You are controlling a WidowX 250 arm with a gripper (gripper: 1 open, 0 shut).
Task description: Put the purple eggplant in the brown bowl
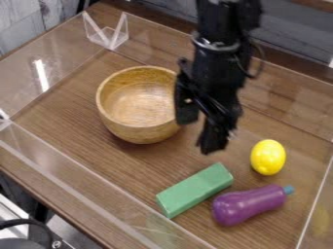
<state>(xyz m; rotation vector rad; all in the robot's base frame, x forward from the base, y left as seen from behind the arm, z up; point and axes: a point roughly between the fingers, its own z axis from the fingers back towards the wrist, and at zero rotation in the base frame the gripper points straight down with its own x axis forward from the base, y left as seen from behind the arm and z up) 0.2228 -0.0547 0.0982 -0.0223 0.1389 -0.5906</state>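
I should next grab the purple eggplant by the middle of its body [248, 205] to put it in the brown bowl [140, 103].
The purple eggplant [248, 204] lies on its side at the near right of the table, its teal stem cap pointing right. The brown bowl [140, 103] stands left of centre and has nothing in it. My gripper [200, 124] hangs pointing down just right of the bowl's rim, open, with nothing between its black fingers. It is above and behind the eggplant, with a clear gap of table between them.
A yellow lemon [268, 157] sits right of the gripper, behind the eggplant. A green block [196, 189] lies just left of the eggplant. Clear plastic walls [39, 73] fence the wooden table, with a clear stand [104, 30] at the back left.
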